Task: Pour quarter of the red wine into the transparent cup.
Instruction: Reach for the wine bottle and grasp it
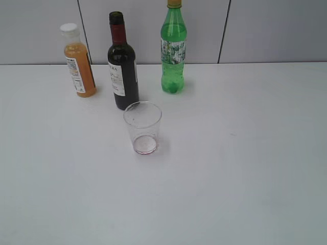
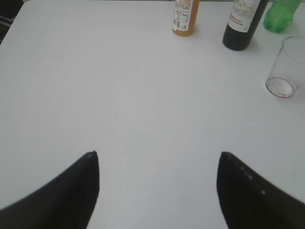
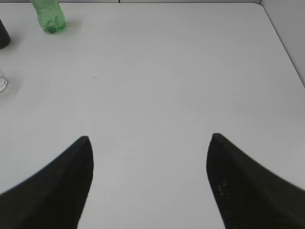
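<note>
The bottle has its bulk all below a slim neck (image 1: pixel 118 34), so my left gripper will next grab it by its broad labelled body (image 1: pixel 123 76). Then it can pour the wine.
The red wine bottle (image 1: pixel 122 66), dark glass with a red neck foil and a white label, stands upright at the back of the white table; its lower part shows in the left wrist view (image 2: pixel 243 24). The transparent cup (image 1: pixel 143 127) stands upright just in front of it, with a faint reddish trace at its base; it also shows in the left wrist view (image 2: pixel 286 67). My left gripper (image 2: pixel 157 155) is open and empty over bare table, well short of the bottles. My right gripper (image 3: pixel 150 138) is open and empty over bare table. Neither gripper shows in the exterior view.
An orange juice bottle (image 1: pixel 79 61) with a white cap stands left of the wine. A taller green plastic bottle (image 1: pixel 173 48) stands to its right and shows in the right wrist view (image 3: pixel 49 16). A grey panelled wall runs behind the table (image 1: pixel 245 168).
</note>
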{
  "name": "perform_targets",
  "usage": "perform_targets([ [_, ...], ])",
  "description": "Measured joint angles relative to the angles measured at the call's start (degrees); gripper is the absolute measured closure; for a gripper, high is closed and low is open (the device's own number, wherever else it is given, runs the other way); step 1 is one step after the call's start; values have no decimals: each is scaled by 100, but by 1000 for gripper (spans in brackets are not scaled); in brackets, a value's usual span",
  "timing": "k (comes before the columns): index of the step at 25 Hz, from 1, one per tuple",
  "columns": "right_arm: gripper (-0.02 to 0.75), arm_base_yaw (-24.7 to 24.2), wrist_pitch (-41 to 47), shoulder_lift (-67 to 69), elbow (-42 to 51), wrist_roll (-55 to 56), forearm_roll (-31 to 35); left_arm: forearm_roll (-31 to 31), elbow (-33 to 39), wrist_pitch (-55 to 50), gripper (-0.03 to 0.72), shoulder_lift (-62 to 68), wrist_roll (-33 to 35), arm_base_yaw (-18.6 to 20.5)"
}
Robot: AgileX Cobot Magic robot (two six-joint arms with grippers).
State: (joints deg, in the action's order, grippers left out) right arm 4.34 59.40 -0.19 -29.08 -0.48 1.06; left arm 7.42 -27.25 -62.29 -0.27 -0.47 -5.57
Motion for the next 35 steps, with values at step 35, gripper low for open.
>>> perform_targets([
  [35,145,0,0,0,0,-1,0,39,0,5,104,0,0,0],
])
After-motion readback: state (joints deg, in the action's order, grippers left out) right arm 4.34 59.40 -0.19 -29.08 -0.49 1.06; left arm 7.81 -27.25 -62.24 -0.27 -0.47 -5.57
